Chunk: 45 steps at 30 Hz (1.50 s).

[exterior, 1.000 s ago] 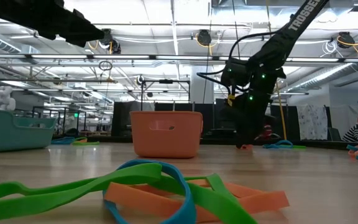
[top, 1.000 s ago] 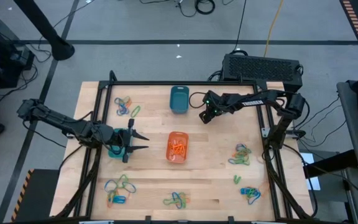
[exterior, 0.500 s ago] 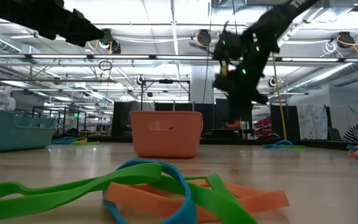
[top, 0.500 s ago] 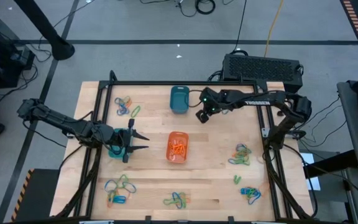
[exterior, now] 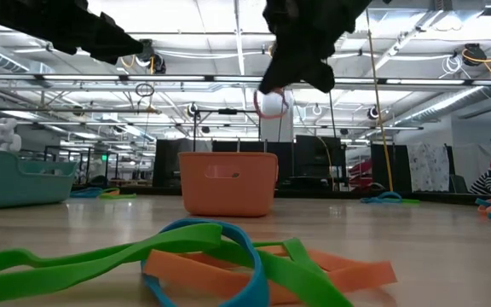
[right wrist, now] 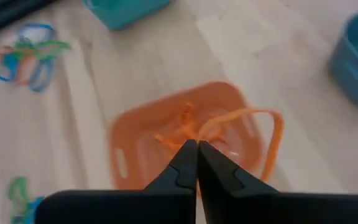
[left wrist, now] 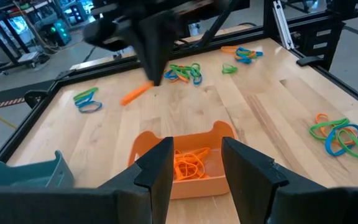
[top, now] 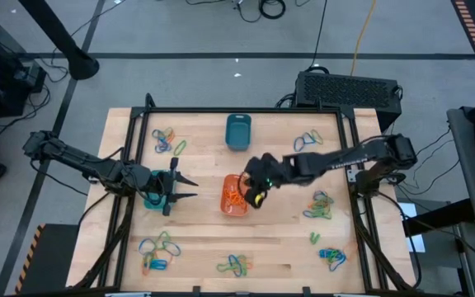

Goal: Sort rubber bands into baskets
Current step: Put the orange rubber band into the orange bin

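Note:
The orange band's loop (right wrist: pixel 276 134) reaches past the orange basket's rim (right wrist: pixel 255 142) and still hangs above it, so I should lower the band about 6 cm before my right gripper releases it.
My right gripper (top: pixel 255 195) hangs shut above the right rim of the orange basket (top: pixel 235 196) with an orange rubber band (right wrist: pixel 253 127) at its fingertips. In the low view the band (exterior: pixel 271 102) dangles as a loop well above the basket (exterior: pixel 228 182). Several orange bands (left wrist: pixel 188 163) lie inside the basket. My left gripper (left wrist: pixel 194 167) waits open at the table's left, over the turquoise basket (top: pixel 152 199), with nothing between its fingers. The dark teal basket (top: pixel 238 132) stands at the far middle. My right gripper pinches the orange band at one spot of its loop (right wrist: pixel 219 127) between its two fingertips, coming slanting down from the table's right. The rest of the band hangs slack as an open loop, clear of the table and above the orange basket.
Mixed piles of orange, green and blue bands lie at the far left (top: pixel 166 142), right (top: pixel 320 206), near left (top: pixel 157 252), near middle (top: pixel 236 264) and near right (top: pixel 331 257), with only green and blue bands at the far right. A black frame (top: pixel 246 110) borders the table.
My right gripper has risen from the table beside the dark teal basket and swung toward the near edge and left, coming to a spot over the orange basket. The orange band came up off the table with it and now hangs clear.

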Each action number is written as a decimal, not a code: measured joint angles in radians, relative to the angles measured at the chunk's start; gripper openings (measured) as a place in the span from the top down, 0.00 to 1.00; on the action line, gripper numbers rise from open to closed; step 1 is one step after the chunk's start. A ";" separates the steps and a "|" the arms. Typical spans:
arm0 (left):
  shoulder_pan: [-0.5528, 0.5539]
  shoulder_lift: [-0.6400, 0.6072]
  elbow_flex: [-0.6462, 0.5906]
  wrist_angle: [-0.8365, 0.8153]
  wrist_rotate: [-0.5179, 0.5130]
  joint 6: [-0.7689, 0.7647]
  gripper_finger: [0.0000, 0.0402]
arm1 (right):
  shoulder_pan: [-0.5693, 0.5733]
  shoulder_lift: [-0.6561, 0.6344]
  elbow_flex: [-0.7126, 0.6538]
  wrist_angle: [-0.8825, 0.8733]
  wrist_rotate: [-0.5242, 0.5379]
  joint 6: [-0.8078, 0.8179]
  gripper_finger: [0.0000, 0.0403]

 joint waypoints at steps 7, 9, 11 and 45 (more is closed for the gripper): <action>0.001 0.000 0.000 0.009 -0.002 -0.003 0.64 | 0.053 0.113 -0.002 0.112 0.021 0.055 1.00; 0.001 0.000 0.000 0.009 -0.002 -0.003 0.64 | 0.051 0.144 -0.002 0.127 0.022 0.066 1.00; 0.001 0.000 0.000 0.009 -0.002 -0.003 0.64 | 0.042 0.168 -0.002 0.140 0.024 0.068 0.99; 0.000 0.000 0.000 0.006 0.002 -0.003 0.64 | 0.186 0.208 0.241 -0.588 -0.305 0.191 0.70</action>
